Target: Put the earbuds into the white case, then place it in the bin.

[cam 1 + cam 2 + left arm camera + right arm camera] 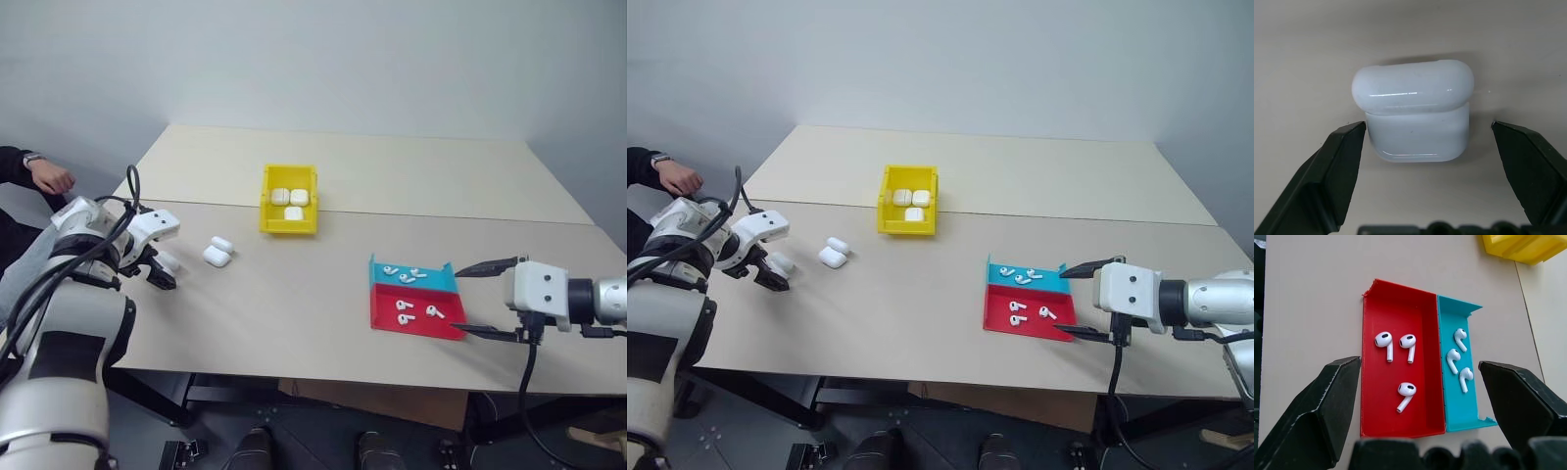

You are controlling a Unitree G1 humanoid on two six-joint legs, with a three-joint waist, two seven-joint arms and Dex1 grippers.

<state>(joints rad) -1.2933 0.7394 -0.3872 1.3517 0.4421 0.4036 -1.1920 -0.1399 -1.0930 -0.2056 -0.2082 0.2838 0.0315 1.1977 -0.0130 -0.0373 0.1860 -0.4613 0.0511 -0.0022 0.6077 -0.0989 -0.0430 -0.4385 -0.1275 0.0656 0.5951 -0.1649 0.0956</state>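
My left gripper closes on the case next, since its fingers reach down beside the white case's lower body. Closing now would catch the case.
A closed white case lies on the table between the spread fingers of my open left gripper, which points down at it without touching. Two more white cases lie just to its right. The yellow bin stands at the table's middle with three white cases inside. Three earbuds lie in a red tray and three more earbuds in the blue tray beside it. My right gripper hangs open just right of these trays, empty.
A person's hand rests at the table's far left edge. The tan table has open surface between the cases and the trays. A seam runs across the table under the bin.
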